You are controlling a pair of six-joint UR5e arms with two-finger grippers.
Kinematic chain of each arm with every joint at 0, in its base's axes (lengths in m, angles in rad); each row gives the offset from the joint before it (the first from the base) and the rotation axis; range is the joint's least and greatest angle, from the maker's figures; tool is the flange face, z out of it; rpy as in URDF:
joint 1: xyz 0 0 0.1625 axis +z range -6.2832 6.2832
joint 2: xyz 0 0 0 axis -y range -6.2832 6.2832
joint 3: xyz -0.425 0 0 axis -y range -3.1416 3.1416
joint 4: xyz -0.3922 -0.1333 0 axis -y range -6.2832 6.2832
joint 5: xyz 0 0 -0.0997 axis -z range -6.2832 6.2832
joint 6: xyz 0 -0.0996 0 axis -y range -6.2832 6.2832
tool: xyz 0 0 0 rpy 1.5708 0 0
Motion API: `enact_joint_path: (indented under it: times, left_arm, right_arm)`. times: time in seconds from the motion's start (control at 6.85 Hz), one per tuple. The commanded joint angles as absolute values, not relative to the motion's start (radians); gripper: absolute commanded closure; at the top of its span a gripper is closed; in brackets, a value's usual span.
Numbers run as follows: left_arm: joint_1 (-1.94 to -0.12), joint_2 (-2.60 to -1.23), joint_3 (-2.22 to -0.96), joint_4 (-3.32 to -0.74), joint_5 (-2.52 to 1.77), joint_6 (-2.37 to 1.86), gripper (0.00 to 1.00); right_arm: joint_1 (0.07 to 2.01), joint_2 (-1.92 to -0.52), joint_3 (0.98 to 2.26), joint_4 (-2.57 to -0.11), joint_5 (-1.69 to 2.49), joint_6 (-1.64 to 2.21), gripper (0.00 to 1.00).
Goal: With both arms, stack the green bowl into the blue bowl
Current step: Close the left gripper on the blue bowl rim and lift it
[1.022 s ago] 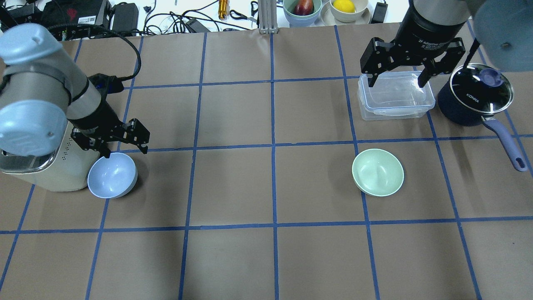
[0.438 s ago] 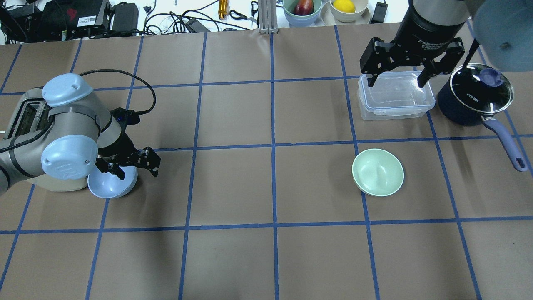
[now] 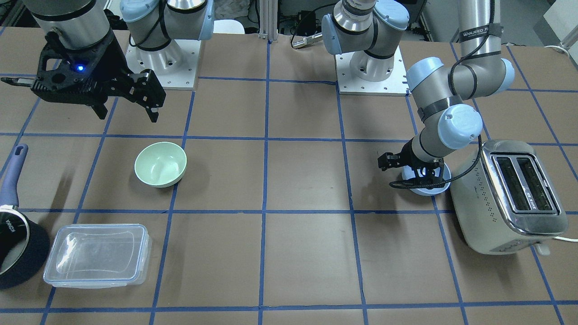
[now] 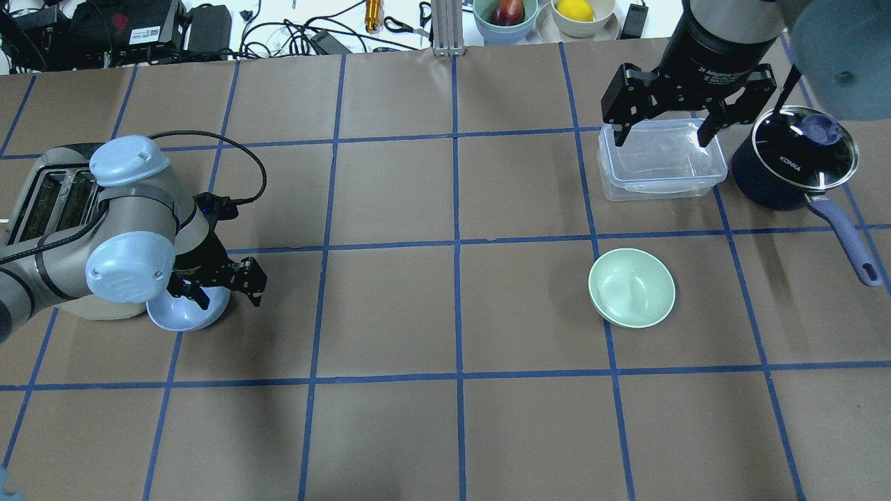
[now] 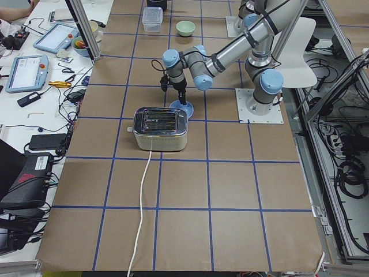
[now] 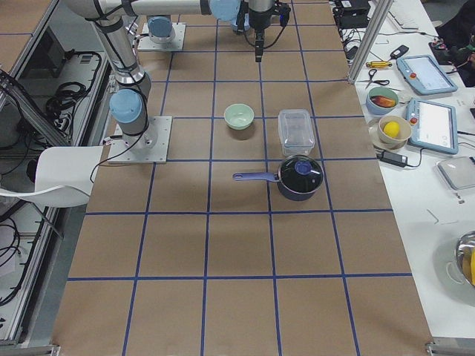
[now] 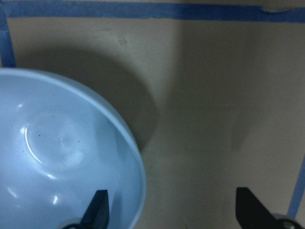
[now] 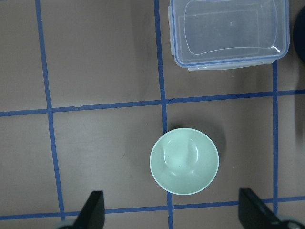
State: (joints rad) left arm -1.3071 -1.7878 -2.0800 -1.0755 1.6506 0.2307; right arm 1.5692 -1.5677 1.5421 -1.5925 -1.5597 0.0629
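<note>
The toaster [image 3: 506,197] crowds one side of the blue bowl. My left gripper grabs the bowl by its rim on the side away from the toaster next.
The blue bowl [image 4: 182,317] sits upright next to the toaster; it also shows in the front view [image 3: 426,190] and fills the left of the left wrist view [image 7: 57,152]. My left gripper [image 4: 227,295] is open and low over the bowl's right rim, with one finger [image 7: 97,212] inside the bowl and the other outside over the table. The green bowl [image 4: 631,287] stands alone on the right half, seen from above in the right wrist view [image 8: 184,161]. My right gripper [image 4: 663,132] is open, empty and high above the green bowl.
A cream toaster [image 4: 42,209] touches or nearly touches the blue bowl's left side. A clear lidded container [image 4: 661,163] and a dark pot with glass lid and purple handle [image 4: 793,163] stand at the back right. Fruit bowls [image 4: 505,17] and cables lie past the far edge.
My left arm has swung down and forward, bringing its open gripper from above the blue bowl's far rim down across its right rim. The right arm and both bowls have not moved.
</note>
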Motion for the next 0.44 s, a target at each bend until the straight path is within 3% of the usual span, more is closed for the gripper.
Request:
enact_joint_path:
  times: [0.0, 0.29]
  left_arm:
    - [-1.318, -1.783, -2.08, -1.069, 1.657, 0.23, 1.0]
    - [-1.321, -1.793, -2.08, -1.068, 1.652, 0.227, 1.0]
  right_arm:
    - [1.569, -1.568, 1.543, -1.592, -1.557, 0.063, 0.0]
    - [1.569, -1.568, 1.542, -1.594, -1.555, 0.063, 0.0]
